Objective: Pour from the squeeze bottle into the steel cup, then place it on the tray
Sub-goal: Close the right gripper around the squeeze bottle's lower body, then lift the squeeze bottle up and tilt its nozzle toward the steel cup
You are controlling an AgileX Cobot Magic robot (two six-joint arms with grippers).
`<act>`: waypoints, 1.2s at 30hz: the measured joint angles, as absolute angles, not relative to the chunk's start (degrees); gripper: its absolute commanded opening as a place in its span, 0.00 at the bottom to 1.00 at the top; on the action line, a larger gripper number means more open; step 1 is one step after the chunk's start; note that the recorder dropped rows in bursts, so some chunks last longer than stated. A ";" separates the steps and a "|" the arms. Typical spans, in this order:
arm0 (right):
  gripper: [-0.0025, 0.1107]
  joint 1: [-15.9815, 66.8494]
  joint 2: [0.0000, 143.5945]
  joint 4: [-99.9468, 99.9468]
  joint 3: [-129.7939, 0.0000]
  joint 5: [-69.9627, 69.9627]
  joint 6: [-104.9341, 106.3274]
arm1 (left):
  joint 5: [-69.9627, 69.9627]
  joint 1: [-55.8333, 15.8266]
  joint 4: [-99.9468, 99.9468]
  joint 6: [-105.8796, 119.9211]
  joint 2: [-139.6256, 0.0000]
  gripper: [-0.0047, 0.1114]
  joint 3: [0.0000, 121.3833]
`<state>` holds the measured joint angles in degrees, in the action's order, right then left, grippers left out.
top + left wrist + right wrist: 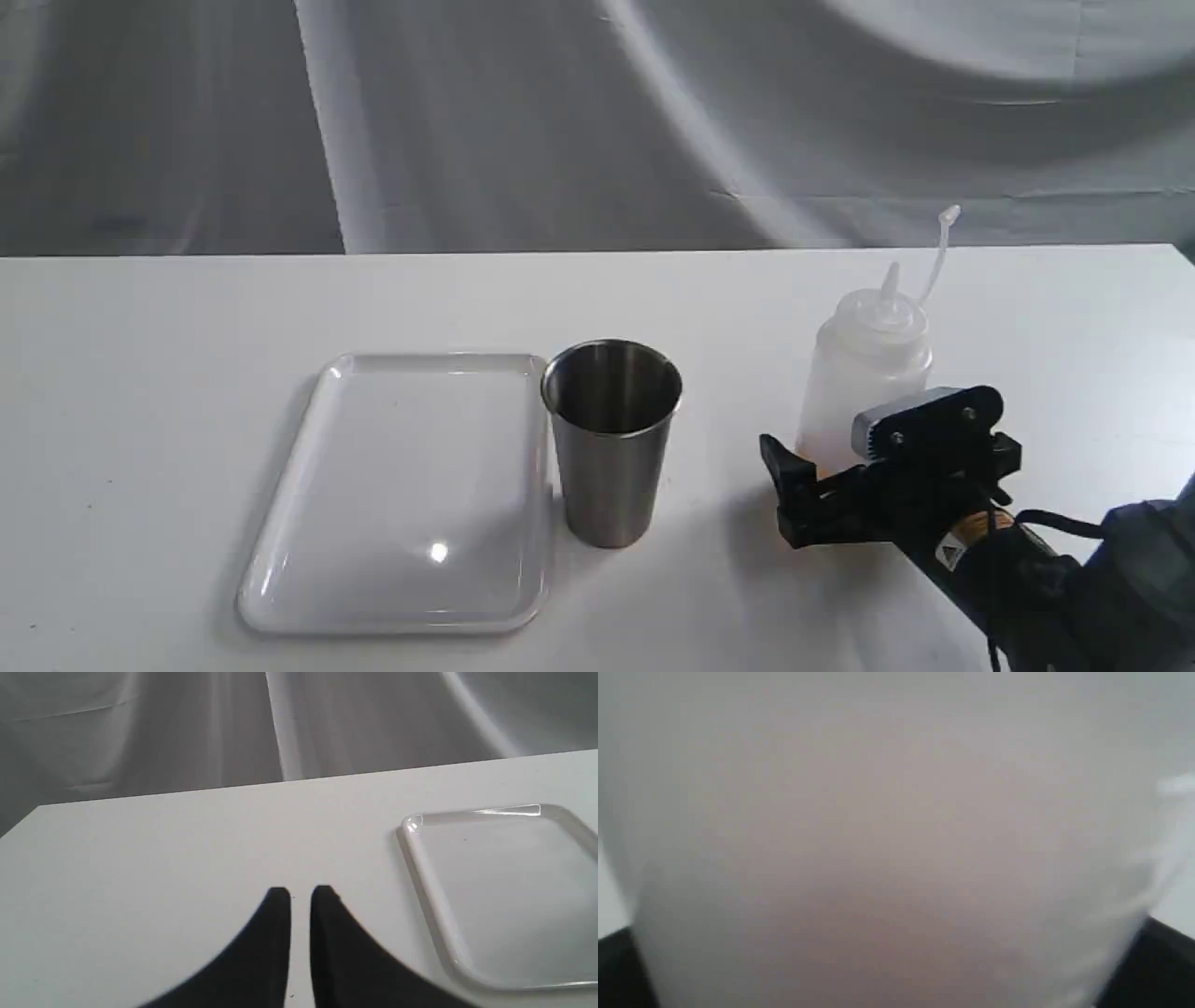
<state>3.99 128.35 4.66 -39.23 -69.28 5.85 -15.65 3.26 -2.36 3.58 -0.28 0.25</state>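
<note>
I will close my right gripper now, because its fingers are on either side of the squeeze bottle's lower body (831, 441) (889, 924). Closing now would hold the bottle.
The squeeze bottle (864, 373) stands upright on the table at the right, its tethered cap hanging up on the strap and a little amber liquid at its base. My right gripper (826, 448) is open, one black finger on each side of the bottle's lower body. In the right wrist view the blurred bottle (896, 835) fills the picture, with fingers (616, 970) at the lower corners. The steel cup (611, 467) stands upright left of the bottle, right beside the tray (439, 359), which holds nothing. My left gripper (300, 893) is almost closed and hovers high over bare table beside the tray (430, 896).
A grey cloth backdrop hangs behind the white table (140, 373). The table's far edge runs across the exterior view, and its left far corner shows in the left wrist view. The left arm is outside the exterior view.
</note>
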 measured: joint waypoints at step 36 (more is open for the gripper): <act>0.16 3.99 110.85 10.65 -35.03 -66.12 5.85 | -15.65 3.26 -2.36 3.58 -0.28 0.11 0.26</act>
